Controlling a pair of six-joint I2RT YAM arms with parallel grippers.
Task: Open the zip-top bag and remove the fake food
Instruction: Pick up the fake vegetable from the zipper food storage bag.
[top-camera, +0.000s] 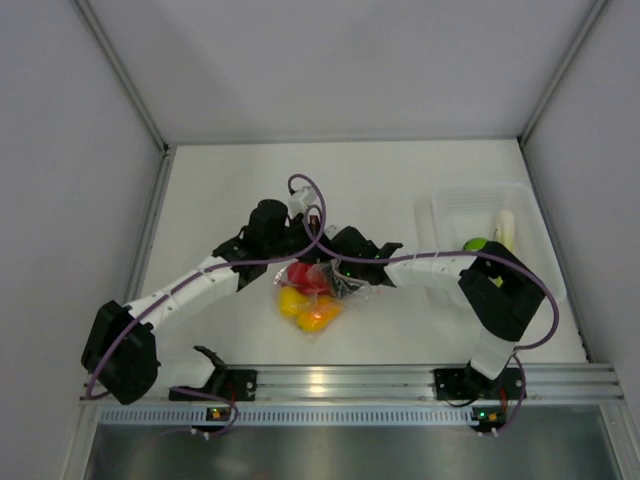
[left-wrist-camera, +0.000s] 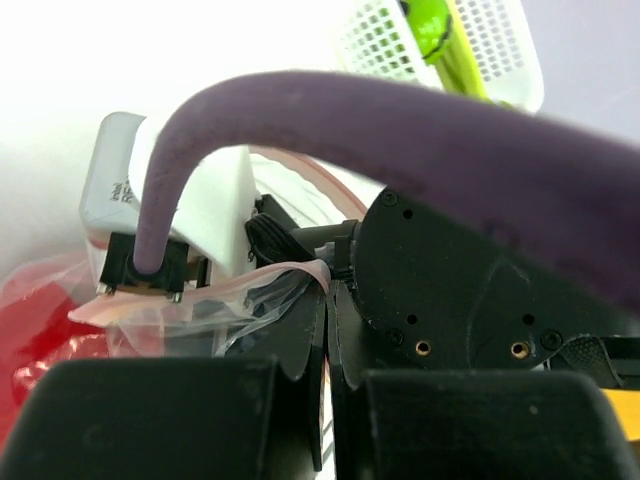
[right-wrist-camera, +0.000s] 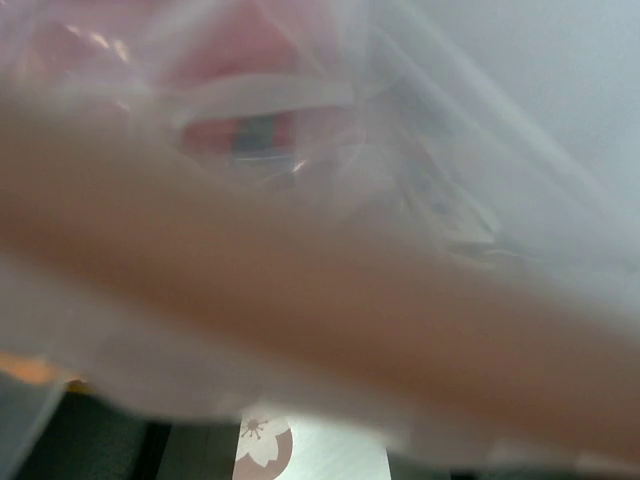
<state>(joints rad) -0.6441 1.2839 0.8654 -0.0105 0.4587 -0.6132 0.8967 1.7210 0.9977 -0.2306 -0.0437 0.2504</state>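
Observation:
Next, my right gripper grips the red fake food by its end nearest the bag's opening (top-camera: 320, 282) (right-wrist-camera: 238, 122). Then it draws the red fake food out lengthwise.
The clear zip-top bag (top-camera: 345, 285) lies mid-table between both arms, and its pink zip strip (left-wrist-camera: 290, 272) runs up to my left fingertips. Red (top-camera: 305, 277), yellow (top-camera: 291, 301) and orange (top-camera: 320, 317) fake food sit inside it. My left gripper (top-camera: 316, 258) (left-wrist-camera: 335, 290) is shut, pinching the bag's top edge. My right gripper (top-camera: 342, 274) reaches into the bag's mouth from the right. In the right wrist view, blurred plastic (right-wrist-camera: 450, 150) and the zip strip (right-wrist-camera: 300, 300) fill the frame and hide the fingers.
A translucent white tray (top-camera: 450, 200) stands at the back right, holding a green ball (top-camera: 476, 244) and a pale stalk (top-camera: 505, 228). Its meshed wall (left-wrist-camera: 500, 50) shows behind the right arm's black body (left-wrist-camera: 470, 290). A purple cable (left-wrist-camera: 400, 120) arcs across the left wrist view.

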